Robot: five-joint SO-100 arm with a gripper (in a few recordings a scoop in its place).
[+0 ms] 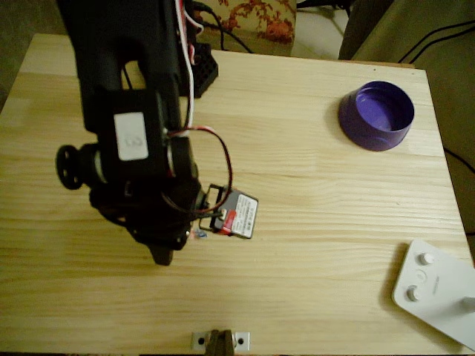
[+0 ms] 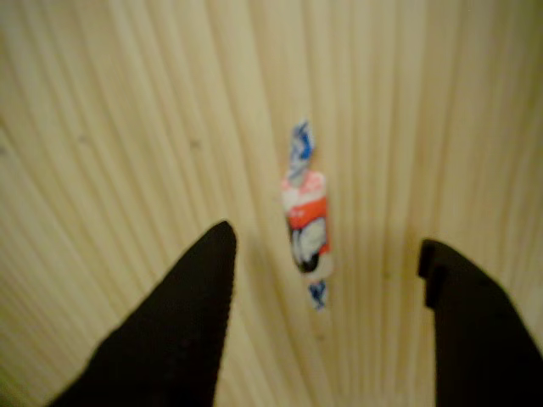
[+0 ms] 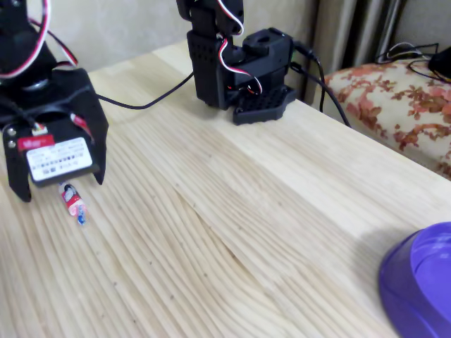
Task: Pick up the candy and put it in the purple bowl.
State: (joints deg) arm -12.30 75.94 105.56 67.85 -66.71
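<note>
I should grab the wrapped middle of the candy [image 1: 199, 234] next with my gripper, so I can drop it into the purple bowl [image 1: 376, 115].
The candy [image 2: 305, 222], a small sweet in a white and orange-red wrapper with bluish twisted ends, lies flat on the wooden table [image 1: 312, 222]. My black gripper [image 2: 325, 240] hangs open just over it, one finger [image 2: 182, 331] on each side and neither touching it. In the fixed view the candy [image 3: 72, 201] lies just below the spread gripper [image 3: 62, 189]. From overhead the arm hides nearly all of the candy [image 1: 199, 234]. The purple bowl [image 1: 376, 115] stands empty at the far right of the table, and its rim [image 3: 416, 271] shows at the lower right in the fixed view.
A white device with round knobs [image 1: 438, 293] lies at the table's near right corner. The arm's black base with cables [image 3: 239, 63] stands at the back edge. A small metal bracket [image 1: 219, 341] sits at the front edge. Bare wood stretches between the candy and the bowl.
</note>
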